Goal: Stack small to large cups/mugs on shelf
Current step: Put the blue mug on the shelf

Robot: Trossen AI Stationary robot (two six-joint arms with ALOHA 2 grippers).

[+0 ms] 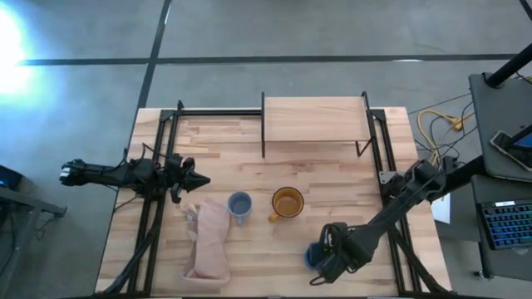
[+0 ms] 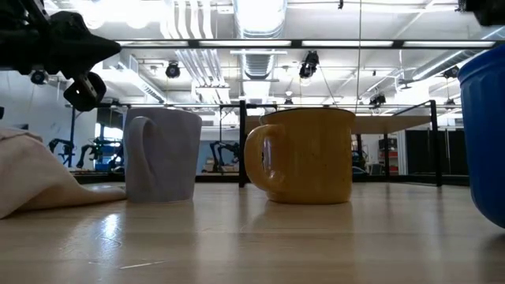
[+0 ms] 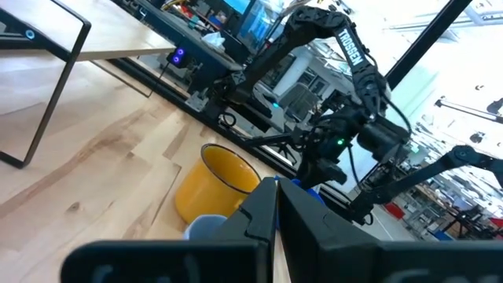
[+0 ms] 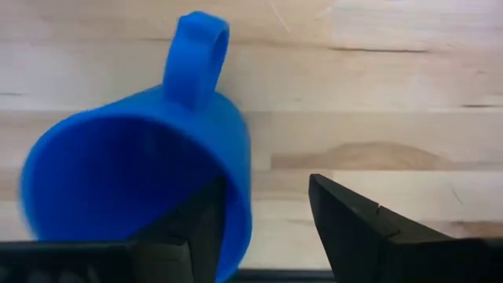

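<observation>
The bright blue mug should be picked up next by the rim of its side [image 4: 240,185] with my right gripper, so that it can be stacked on the shelf.
The small bright blue mug [image 4: 134,181] stands upright on the tabletop near the front right. My right gripper [image 4: 263,228] hangs open over it, pointing down. One finger [image 4: 196,232] is over the mug's hollow and the other [image 4: 354,228] is outside its wall, to one side of the handle [image 4: 196,47]. I see no touch. The grey-blue mug [image 1: 239,206] and the yellow-orange mug [image 1: 288,202] stand side by side at mid-table. The shelf [image 1: 314,120] stands bare at the far edge. My left gripper [image 1: 195,178] waits shut at the table's left.
A pinkish-beige cloth [image 1: 208,241] lies crumpled at the front left, beside the grey-blue mug. Black frame rails [image 1: 162,166] run along both table sides. Bare wood lies between the mugs and the shelf.
</observation>
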